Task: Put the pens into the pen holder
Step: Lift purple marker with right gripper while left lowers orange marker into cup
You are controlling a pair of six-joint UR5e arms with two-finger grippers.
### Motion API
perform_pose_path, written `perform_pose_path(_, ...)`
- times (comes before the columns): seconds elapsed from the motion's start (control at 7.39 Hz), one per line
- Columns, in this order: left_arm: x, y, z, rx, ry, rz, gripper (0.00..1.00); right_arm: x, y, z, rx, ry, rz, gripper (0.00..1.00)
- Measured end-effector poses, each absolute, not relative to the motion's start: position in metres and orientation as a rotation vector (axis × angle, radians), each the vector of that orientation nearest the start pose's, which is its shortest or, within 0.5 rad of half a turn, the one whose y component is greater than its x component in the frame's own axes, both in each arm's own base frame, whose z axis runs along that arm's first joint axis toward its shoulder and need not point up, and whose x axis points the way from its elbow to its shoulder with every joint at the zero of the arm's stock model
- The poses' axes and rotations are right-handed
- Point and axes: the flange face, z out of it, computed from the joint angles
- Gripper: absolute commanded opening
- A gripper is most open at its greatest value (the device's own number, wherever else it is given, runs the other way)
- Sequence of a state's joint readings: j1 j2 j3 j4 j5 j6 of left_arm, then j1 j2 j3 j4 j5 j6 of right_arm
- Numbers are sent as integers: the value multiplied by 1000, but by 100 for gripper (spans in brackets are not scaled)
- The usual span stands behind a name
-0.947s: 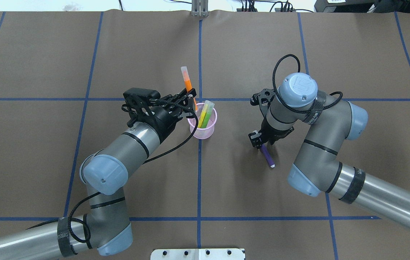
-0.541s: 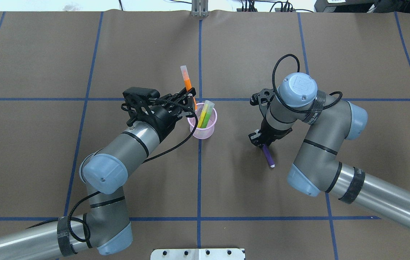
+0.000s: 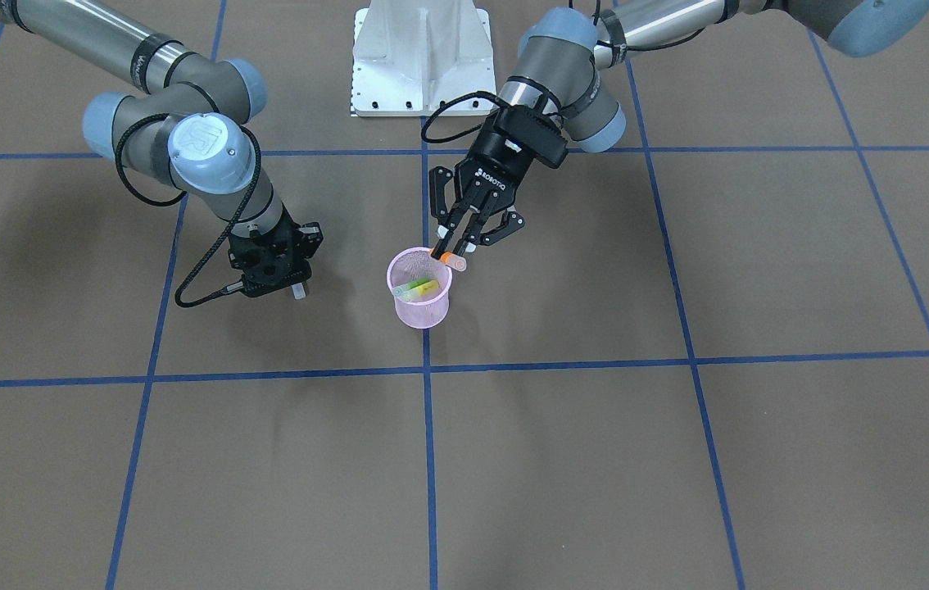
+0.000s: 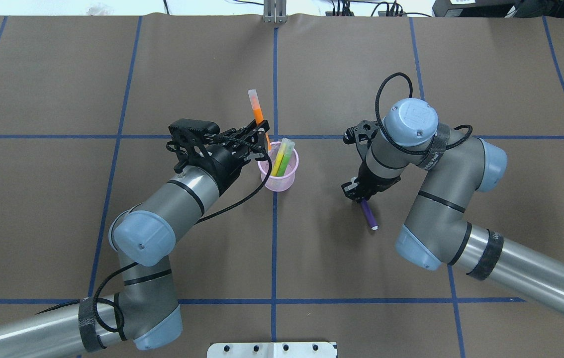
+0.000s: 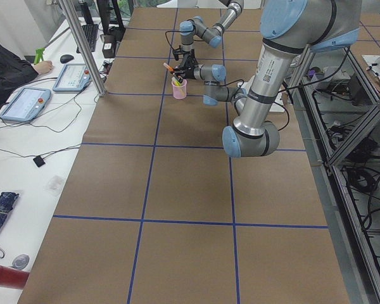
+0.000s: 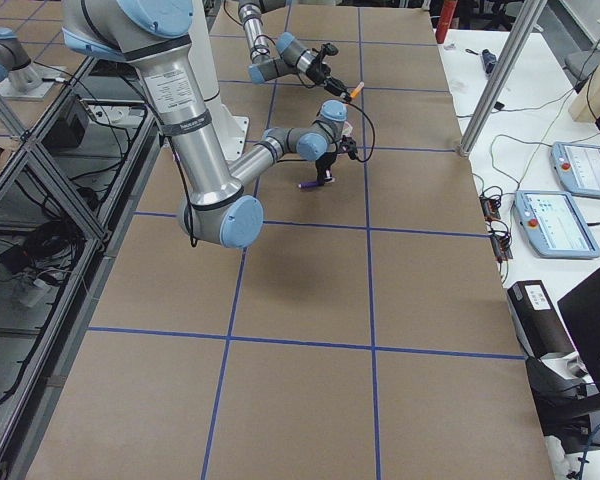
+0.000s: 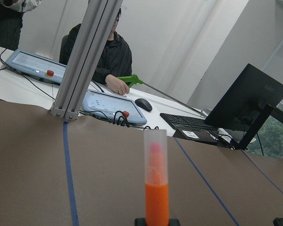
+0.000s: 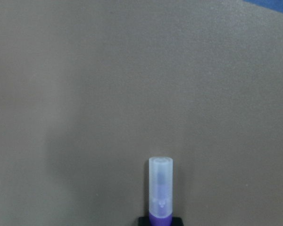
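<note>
The cap (image 3: 458,262) of the orange pen sticks out past the pen holder's rim (image 3: 450,274), so the robot's left gripper needs to bring the cap over the opening before it releases the pen.
The pink mesh pen holder (image 4: 278,180) stands near the table's middle and also shows in the front view (image 3: 420,310). A green and a yellow pen (image 4: 282,155) lean inside it. My left gripper (image 4: 263,133) is shut on the orange pen (image 4: 257,110), which is tilted, its lower end at the holder's far-left rim. The pen shows cap-forward in the left wrist view (image 7: 156,188). My right gripper (image 4: 361,198) is shut on the purple pen (image 4: 368,216), held nearly level and low over the table to the holder's right. Its whitish cap shows in the right wrist view (image 8: 160,188).
Brown paper with blue tape lines (image 4: 275,248) covers the table. The white robot base plate (image 3: 422,57) sits at the robot's edge. Operators' desks with pendants and a monitor (image 7: 245,108) lie beyond the far edge.
Very little. My left gripper holds the orange pen at the holder's rim as before. My right gripper with the purple pen has shifted only slightly.
</note>
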State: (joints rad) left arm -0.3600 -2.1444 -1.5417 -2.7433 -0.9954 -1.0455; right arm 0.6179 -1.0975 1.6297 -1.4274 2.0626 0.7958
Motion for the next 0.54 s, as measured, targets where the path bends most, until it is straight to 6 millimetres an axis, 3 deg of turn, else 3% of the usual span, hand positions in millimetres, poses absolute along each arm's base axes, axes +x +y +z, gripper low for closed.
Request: perform_pose_path(0.54,533,-403,213,1125,1257,-319,0,-457,-467,317,104,-839,-280,0)
